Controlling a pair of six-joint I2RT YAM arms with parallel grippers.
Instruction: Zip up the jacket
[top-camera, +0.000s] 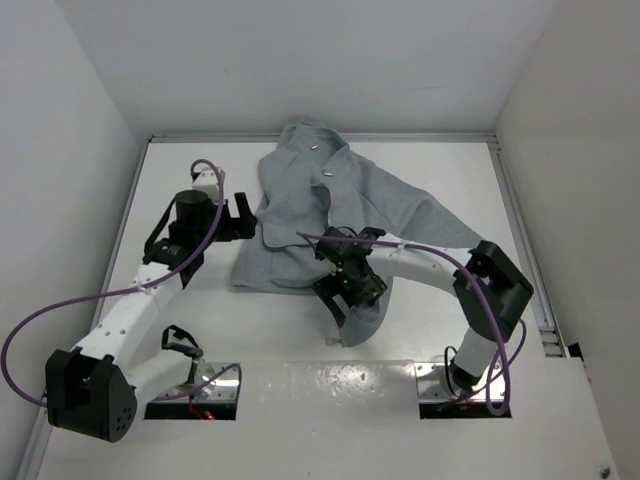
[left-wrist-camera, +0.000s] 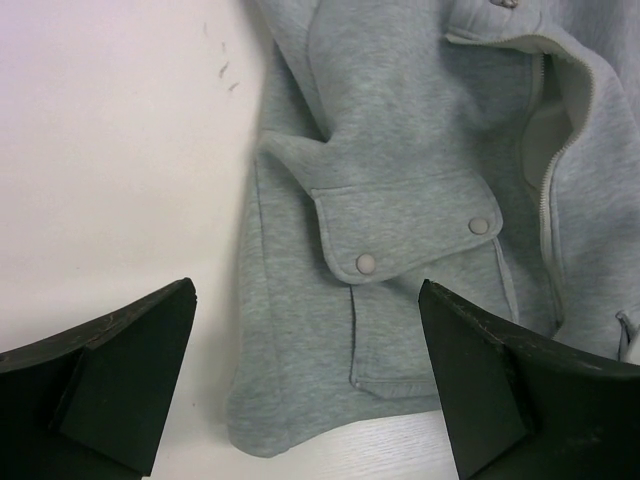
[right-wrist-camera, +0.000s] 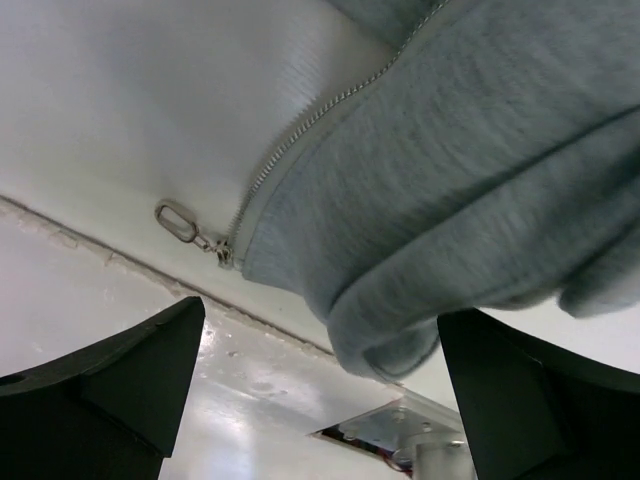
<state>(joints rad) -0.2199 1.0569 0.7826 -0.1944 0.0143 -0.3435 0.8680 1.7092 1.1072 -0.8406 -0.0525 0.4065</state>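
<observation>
I should next grab the jacket's folded hem corner (right-wrist-camera: 375, 341) beside the zipper pull (right-wrist-camera: 176, 220) with my right gripper. This will leave the zipper edge free for zipping.
The light grey fleece jacket (top-camera: 340, 205) lies unzipped on the white table, collar at the back. My left gripper (top-camera: 243, 216) is open at the jacket's left edge. In the left wrist view it (left-wrist-camera: 310, 400) hovers over the hem below a patch pocket flap (left-wrist-camera: 405, 225) with two snaps, and the open zipper (left-wrist-camera: 547, 190) runs at the right. My right gripper (top-camera: 342, 298) is open over the jacket's near hem. In the right wrist view it (right-wrist-camera: 320, 390) is empty, with the zipper pull (right-wrist-camera: 176, 220) and a folded hem corner (right-wrist-camera: 400, 330) just ahead of it.
White walls enclose the table on the left, back and right. A glossy strip (top-camera: 330, 380) with the two arm bases and open cutouts (right-wrist-camera: 390, 440) runs along the near edge. Purple cables (top-camera: 30, 330) loop off both arms.
</observation>
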